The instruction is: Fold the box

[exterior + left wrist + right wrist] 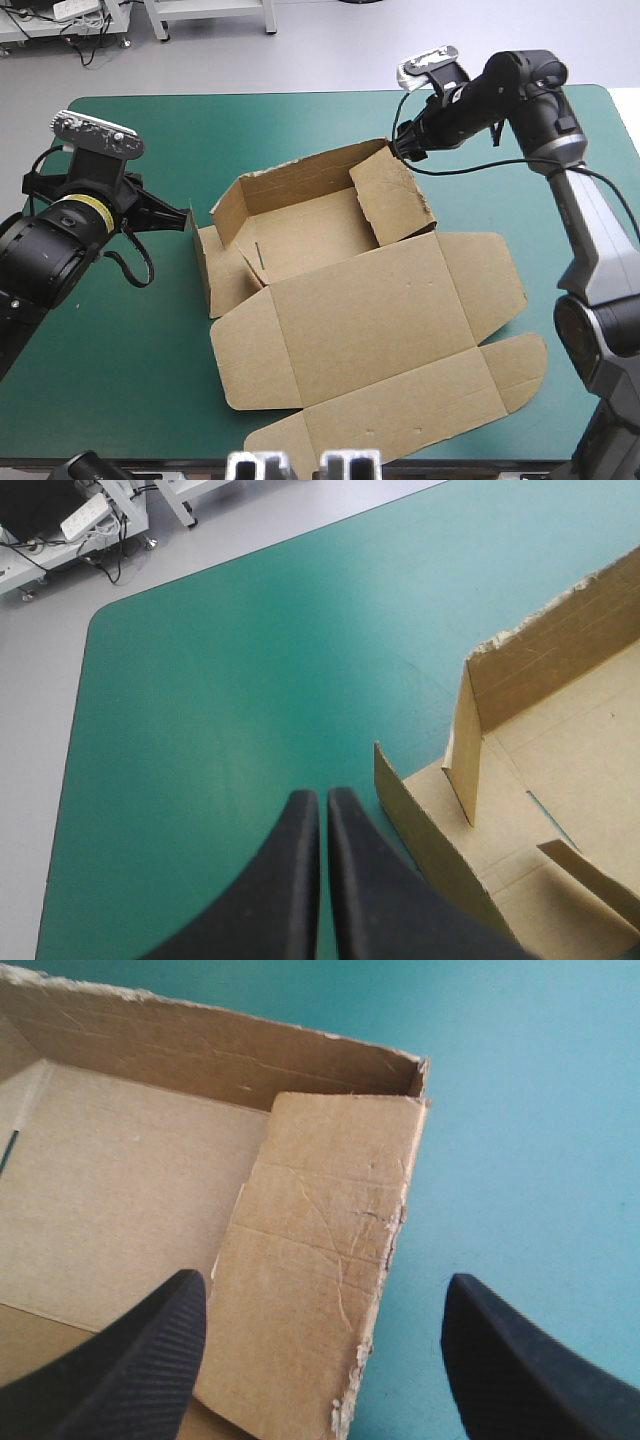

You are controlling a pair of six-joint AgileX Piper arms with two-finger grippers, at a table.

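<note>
Next, my right gripper grabs the box's side flap by its top edge [411,183] to fold the box [360,330].
The brown box [360,330] lies partly formed at the table's middle. Its back wall stands, its lid lies flat toward the front edge, and its right side flap [395,200] leans over the floor. My left gripper [190,220] is shut, its tip just outside the box's left flap [205,270]; in the left wrist view the shut gripper [322,802] points past the box [560,760] and that flap [420,830]. My right gripper [402,150] hovers open at the back right corner. In the right wrist view the gripper [320,1305] straddles the side flap [320,1240] without touching it.
The teal-green table [120,350] shows bare cover left of the box and behind it. The box's lid and its tabs [510,365] reach close to the front edge. The table's far left corner [100,620] lies ahead of my left gripper.
</note>
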